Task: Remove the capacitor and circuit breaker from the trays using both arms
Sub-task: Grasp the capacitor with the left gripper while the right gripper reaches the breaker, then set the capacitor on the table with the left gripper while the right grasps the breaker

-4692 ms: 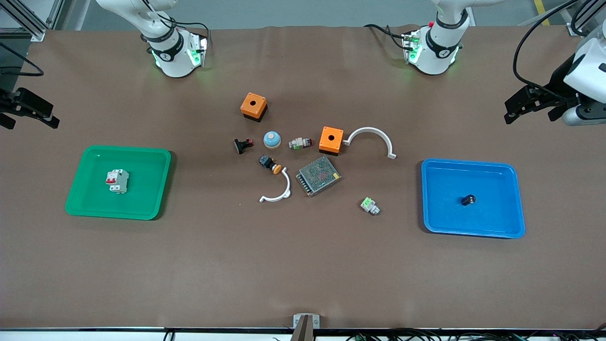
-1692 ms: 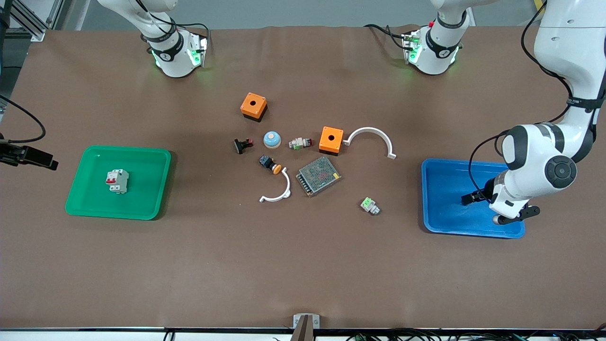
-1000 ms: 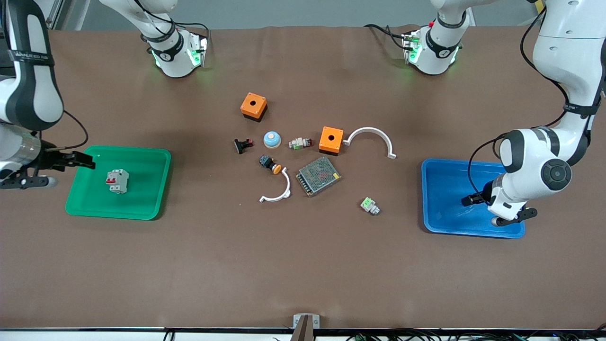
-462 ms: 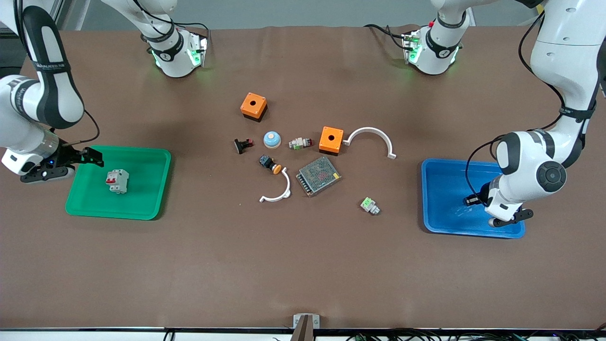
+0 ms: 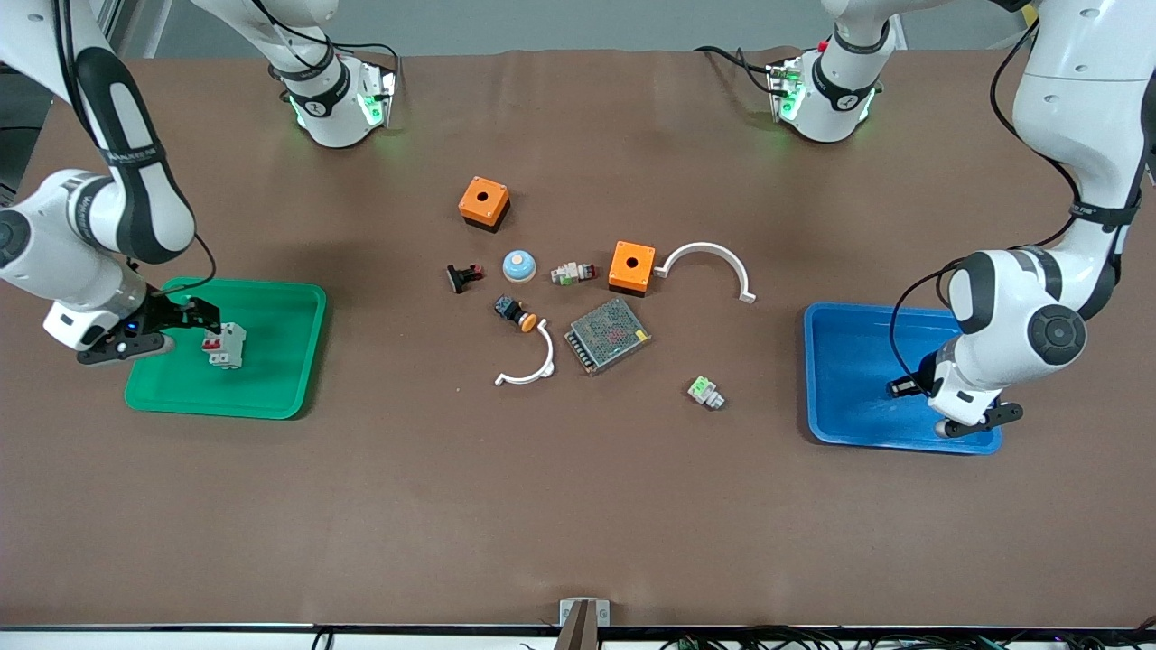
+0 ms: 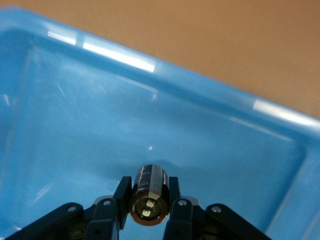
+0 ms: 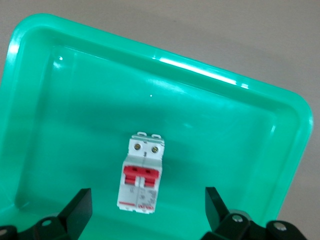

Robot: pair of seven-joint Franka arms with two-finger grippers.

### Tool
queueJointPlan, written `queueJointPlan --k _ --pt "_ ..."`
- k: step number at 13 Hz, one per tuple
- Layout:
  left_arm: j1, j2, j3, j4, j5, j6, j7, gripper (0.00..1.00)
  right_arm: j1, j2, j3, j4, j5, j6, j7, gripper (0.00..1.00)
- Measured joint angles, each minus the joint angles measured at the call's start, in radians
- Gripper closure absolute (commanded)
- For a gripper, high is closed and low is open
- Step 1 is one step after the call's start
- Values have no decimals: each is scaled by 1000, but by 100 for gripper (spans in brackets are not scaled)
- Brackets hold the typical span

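Observation:
The right gripper should next grab the breaker by the long sides of its white body to take it out of the green tray.
The capacitor point(image 6: 150, 200), a stubby dark cylinder with two light marks on its end, lies in the blue tray point(image 5: 849, 361). My left gripper point(image 5: 903, 386) is low in that tray. In the left wrist view its gripper point(image 6: 148, 194) has both fingers pressed on the capacitor's sides. The breaker point(image 5: 228, 347), white-grey with red levers, lies in the green tray point(image 5: 271, 298). My right gripper point(image 5: 200, 318) is over that tray, open wide. In the right wrist view the breaker point(image 7: 141, 172) lies between its spread fingers point(image 7: 80, 202), untouched.
Between the trays lie two orange boxes point(image 5: 484, 202) point(image 5: 631, 267), a metal-mesh power supply point(image 5: 608, 335), two white arcs point(image 5: 709, 264) point(image 5: 528, 361), a blue dome point(image 5: 519, 265), an orange-capped push-button point(image 5: 515, 312), a black clip point(image 5: 463, 276) and a green-faced part point(image 5: 705, 392).
Both arms swung in from the table's ends. My left gripper came down in the blue tray around the capacitor. My right gripper moved over the green tray up to the breaker.

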Motion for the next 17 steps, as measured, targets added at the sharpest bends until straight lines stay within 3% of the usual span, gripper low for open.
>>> queueJointPlan --k 2,6,8,9,10,12,17 --pt "2 -43 -23 2 0 -18 0 100 4 19 0 0 0 12 0 1" --pt "-2 -105 -134 -1 0 -84 -106 100 2 66 -4 0 0 21 0 3" --pt "-7 -111 -192 -7 0 -97 -187 100 2 80 -5 0 0 29 0 15" --pt "-14 -110 -216 -15 0 -98 -228 100 2 82 -5 0 0 30 0 27" --pt "-32 -107 -231 -25 0 -98 -275 100 1 82 -5 1 1 30 0 39" --pt "-100 -99 -238 -49 0 -92 -400 100 0 82 -6 2 1 30 0 53" --pt "-232 -63 -240 -128 0 9 -625 100 -5 82 -6 2 2 30 0 77"
